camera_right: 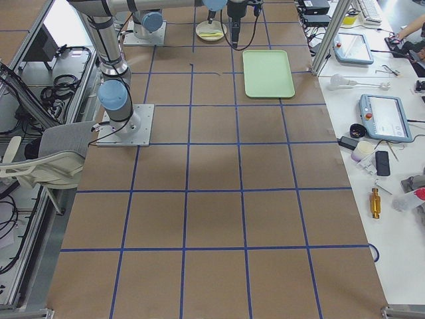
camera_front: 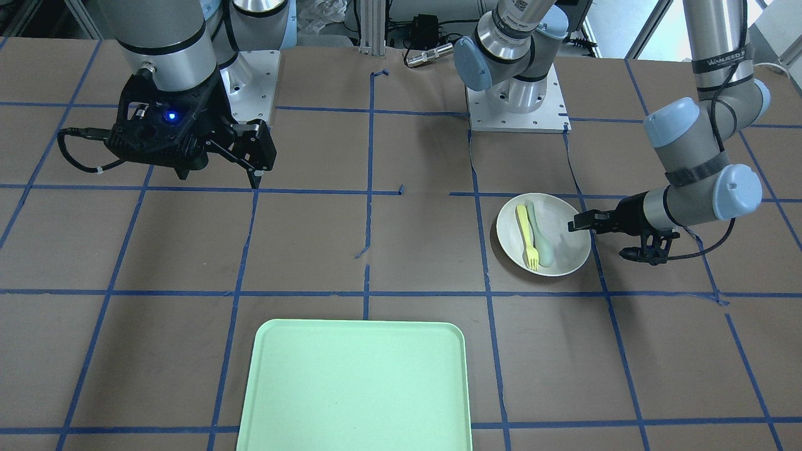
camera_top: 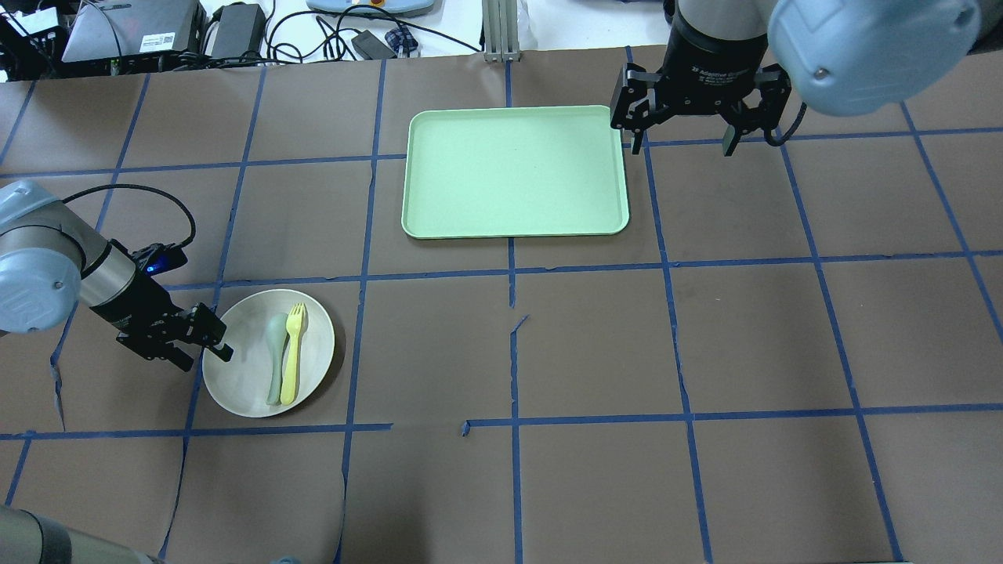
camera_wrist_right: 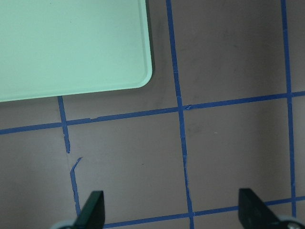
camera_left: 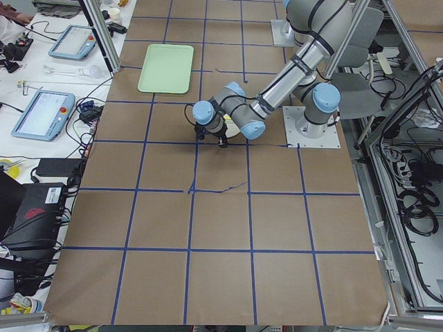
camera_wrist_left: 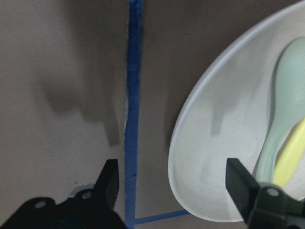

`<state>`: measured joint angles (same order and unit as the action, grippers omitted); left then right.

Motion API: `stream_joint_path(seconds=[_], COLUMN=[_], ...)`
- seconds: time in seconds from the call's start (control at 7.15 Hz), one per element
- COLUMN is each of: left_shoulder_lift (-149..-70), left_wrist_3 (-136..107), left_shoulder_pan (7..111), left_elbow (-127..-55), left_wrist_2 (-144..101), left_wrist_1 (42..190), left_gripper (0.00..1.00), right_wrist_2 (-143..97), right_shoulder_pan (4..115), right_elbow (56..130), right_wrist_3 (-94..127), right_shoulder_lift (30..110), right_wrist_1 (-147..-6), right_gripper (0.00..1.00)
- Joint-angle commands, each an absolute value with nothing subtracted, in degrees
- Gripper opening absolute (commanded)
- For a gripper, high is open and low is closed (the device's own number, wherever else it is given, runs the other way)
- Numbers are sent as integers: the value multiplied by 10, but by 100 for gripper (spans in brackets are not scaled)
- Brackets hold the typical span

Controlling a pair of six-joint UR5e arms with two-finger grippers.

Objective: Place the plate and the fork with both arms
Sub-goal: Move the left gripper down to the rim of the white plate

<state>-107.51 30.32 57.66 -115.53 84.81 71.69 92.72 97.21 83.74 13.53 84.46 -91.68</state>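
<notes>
My left gripper should next grip its rim (camera_front: 579, 225) to carry the plate with the plate's fork onto the tray (camera_front: 353, 387).
The off-white plate (camera_top: 243, 380) sits on the table at my left, with the pale-yellow fork (camera_top: 292, 360) lying in it beside a grey-green spoon (camera_top: 273, 352). My left gripper (camera_top: 200, 354) is open and low at the plate's left rim. In the left wrist view the rim (camera_wrist_left: 190, 143) lies between its two fingers, one over the table and one over the plate. The fork (camera_wrist_left: 291, 162) shows at that view's right edge. My right gripper (camera_top: 682, 145) is open and empty, held high just right of the mint-green tray (camera_top: 517, 172).
The tray lies at the table's far middle; its corner shows in the right wrist view (camera_wrist_right: 71, 43). Blue tape lines grid the brown table. Cables and devices lie beyond the far edge.
</notes>
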Motion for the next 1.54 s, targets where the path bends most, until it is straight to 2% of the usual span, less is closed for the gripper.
stream_joint_path(seconds=[0.0,0.14,0.28,0.84,1.4], left_shoulder_lift=[-1087,-1090,-1090,-1088,-1099], left_wrist_3=[304,308,310,318,216], left_shoulder_pan=[577,577,577,579,629], left_elbow=[-1155,-1154,-1152,-1134,-1029], left_wrist_2=[839,840,840,836,777], left_wrist_1=[717,717,718,721,781], left_gripper=[50,5,0,0,0], right_wrist_2=[927,927,927,927,927], right_shoulder_pan=[972,972,972,972,972], right_elbow=[838,838,838,838,838], right_wrist_3=[135,135,135,135,135], right_shoulder_lift=[845,845,845,845,845], right_wrist_1=[-917,-917,-917,-917,-918], right_gripper=[100,100,100,100,100])
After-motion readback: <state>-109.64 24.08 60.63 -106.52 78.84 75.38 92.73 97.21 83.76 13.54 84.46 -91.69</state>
